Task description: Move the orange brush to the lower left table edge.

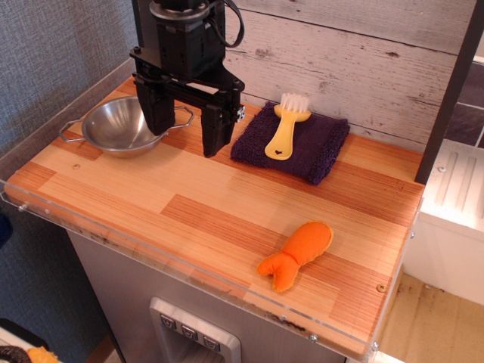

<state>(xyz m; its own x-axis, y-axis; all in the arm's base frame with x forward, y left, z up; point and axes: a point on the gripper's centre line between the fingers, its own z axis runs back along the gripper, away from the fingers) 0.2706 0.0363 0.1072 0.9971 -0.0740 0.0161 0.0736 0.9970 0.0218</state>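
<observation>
To pick up the yellow brush, my gripper should grab it by the middle of its handle (283, 134), since the brush is long with a wide bristled head (293, 107) at one end.
The orange brush (286, 128) is yellow-orange with white bristles at its far end. It lies on a dark purple cloth (293, 142) at the back middle of the wooden table (189, 204). My black gripper (187, 134) hangs open and empty just left of the cloth, its two fingers pointing down above the table surface, between the cloth and a metal bowl. The brush is about a hand's width to the gripper's right. The table's lower left edge (30, 200) carries a clear acrylic rim.
A shiny metal bowl (121, 126) with handles sits at the back left, next to my left finger. An orange plush fish-tailed toy (296, 255) lies at the front right. A whitewashed plank wall stands behind the table.
</observation>
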